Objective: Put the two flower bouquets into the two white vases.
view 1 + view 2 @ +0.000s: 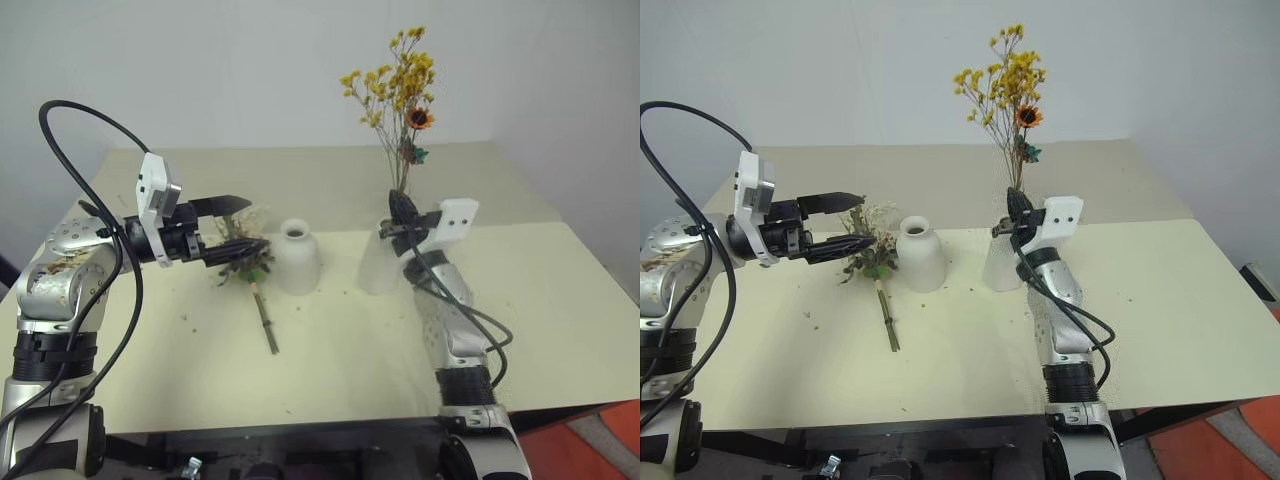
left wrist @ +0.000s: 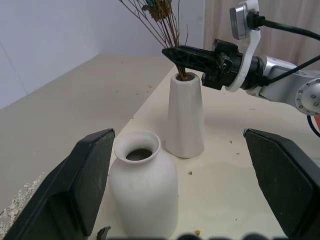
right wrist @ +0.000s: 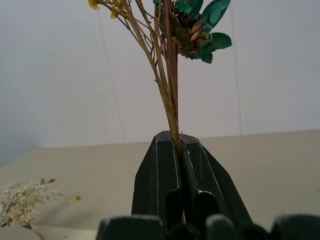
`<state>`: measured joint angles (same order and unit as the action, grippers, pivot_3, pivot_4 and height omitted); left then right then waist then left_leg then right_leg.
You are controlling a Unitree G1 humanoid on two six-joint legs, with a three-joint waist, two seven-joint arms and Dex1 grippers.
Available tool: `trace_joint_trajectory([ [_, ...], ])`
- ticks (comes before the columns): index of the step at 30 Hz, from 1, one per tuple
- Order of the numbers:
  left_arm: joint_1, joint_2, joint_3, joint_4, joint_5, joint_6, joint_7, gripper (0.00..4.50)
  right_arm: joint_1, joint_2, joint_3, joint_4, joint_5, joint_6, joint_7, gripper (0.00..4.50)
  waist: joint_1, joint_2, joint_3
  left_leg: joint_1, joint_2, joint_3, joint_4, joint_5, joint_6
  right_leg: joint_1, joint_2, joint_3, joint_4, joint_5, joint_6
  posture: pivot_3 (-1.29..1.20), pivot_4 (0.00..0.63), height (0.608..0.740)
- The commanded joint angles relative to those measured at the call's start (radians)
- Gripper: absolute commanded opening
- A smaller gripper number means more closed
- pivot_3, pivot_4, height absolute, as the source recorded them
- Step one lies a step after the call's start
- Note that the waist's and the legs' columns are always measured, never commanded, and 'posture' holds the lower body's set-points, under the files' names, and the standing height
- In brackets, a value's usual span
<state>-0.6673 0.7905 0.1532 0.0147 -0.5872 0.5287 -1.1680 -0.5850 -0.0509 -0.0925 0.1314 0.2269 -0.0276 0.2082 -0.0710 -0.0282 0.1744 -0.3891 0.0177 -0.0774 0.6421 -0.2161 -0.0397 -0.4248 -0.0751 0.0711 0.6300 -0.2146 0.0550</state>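
My left gripper grips the cream-white bouquet by its stems just below the flowers (image 1: 256, 293) next, to stand the bouquet in the empty round vase (image 1: 296, 258).
The yellow-orange bouquet (image 1: 400, 85) stands upright with its stems in the mouth of the taller tapered white vase (image 1: 378, 265). My right gripper (image 1: 402, 212) is shut on those stems just above the rim. The cream-white bouquet (image 1: 872, 255) lies flat on the table, its stem pointing toward the near edge. It is just left of the round-shouldered white vase (image 1: 297, 258), whose mouth is empty. My left gripper (image 1: 243, 226) hovers open over the cream bouquet's head, pointing toward that vase. In the left wrist view, the round vase (image 2: 144, 190) sits between the open fingers (image 2: 90, 175).
The two vases stand close together mid-table. Bits of dried flower are scattered on the beige tabletop (image 1: 330, 350). A pale wall rises behind the far edge. Open tabletop lies to the right of the tall vase and along the near edge.
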Motion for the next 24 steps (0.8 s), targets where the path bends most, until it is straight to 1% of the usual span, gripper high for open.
trace_joint_trajectory([
  [1, -0.018, 0.012, 0.007, -0.024, -0.002, -0.007, 0.001, 4.50, -0.002, -0.002, 0.002, -0.011, -0.013, -0.053, 0.005, 0.02, 0.000, 0.000, 0.000, 0.000, 0.000, 0.000, 0.000, 0.000, 0.000, 0.000, 0.000, 0.000, 0.000, 0.000, 0.000, 0.00, 0.150, 0.740],
  [4, -0.023, 0.012, 0.006, -0.020, -0.001, -0.008, -0.001, 4.50, 0.002, -0.001, 0.004, -0.006, -0.014, -0.062, 0.008, 0.80, 0.000, 0.000, 0.000, 0.000, 0.000, 0.000, 0.000, 0.000, 0.000, 0.000, 0.000, 0.000, 0.000, 0.000, 0.000, 0.00, 0.150, 0.740],
  [9, -0.024, 0.013, 0.005, -0.018, 0.001, -0.008, 0.000, 4.50, 0.015, -0.003, 0.003, -0.033, -0.023, -0.065, -0.006, 2.45, 0.000, 0.000, 0.000, 0.000, 0.000, 0.000, 0.000, 0.000, 0.000, 0.000, 0.000, 0.000, 0.000, 0.000, 0.000, 0.00, 0.150, 0.740],
  [14, -0.028, 0.014, 0.004, -0.026, 0.002, -0.011, -0.002, 4.50, 0.120, -0.031, -0.002, -0.207, -0.028, -0.009, -0.024, 4.18, 0.003, 0.000, 0.000, -0.001, 0.000, 0.000, 0.000, 0.000, 0.000, 0.000, 0.000, 0.000, 0.000, 0.000, 0.000, 0.00, 0.150, 0.740],
  [16, -0.031, 0.016, 0.006, -0.025, 0.001, -0.011, -0.002, 4.50, 0.165, -0.049, 0.001, -0.277, -0.028, 0.023, -0.023, 4.18, 0.003, 0.000, 0.000, -0.001, -0.001, 0.000, 0.000, 0.000, 0.000, 0.000, -0.001, 0.000, 0.000, 0.000, 0.000, 0.00, 0.150, 0.740],
  [19, -0.023, 0.017, 0.014, -0.023, 0.000, -0.008, 0.006, 4.50, 0.227, -0.109, -0.008, -0.394, -0.009, 0.121, -0.004, 4.18, 0.003, 0.000, 0.000, -0.001, -0.001, 0.000, 0.000, 0.000, 0.000, 0.000, -0.001, 0.000, 0.000, -0.001, 0.002, 0.00, 0.150, 0.740],
  [21, -0.011, 0.021, 0.019, -0.028, 0.005, 0.000, 0.024, 4.50, 0.244, -0.175, -0.006, -0.450, 0.021, 0.202, 0.047, 4.18, 0.003, 0.000, 0.000, 0.000, -0.001, 0.000, 0.000, 0.000, 0.000, 0.000, -0.001, 0.000, 0.000, -0.001, 0.002, 0.00, 0.150, 0.740],
  [24, 0.016, 0.039, 0.021, -0.037, 0.026, 0.020, 0.063, 4.50, 0.255, -0.291, -0.003, -0.515, 0.094, 0.303, 0.168, 4.18, 0.000, 0.000, 0.000, 0.001, 0.000, 0.000, 0.000, 0.000, 0.000, 0.001, 0.000, 0.000, 0.000, -0.001, 0.002, 0.00, 0.150, 0.740],
])
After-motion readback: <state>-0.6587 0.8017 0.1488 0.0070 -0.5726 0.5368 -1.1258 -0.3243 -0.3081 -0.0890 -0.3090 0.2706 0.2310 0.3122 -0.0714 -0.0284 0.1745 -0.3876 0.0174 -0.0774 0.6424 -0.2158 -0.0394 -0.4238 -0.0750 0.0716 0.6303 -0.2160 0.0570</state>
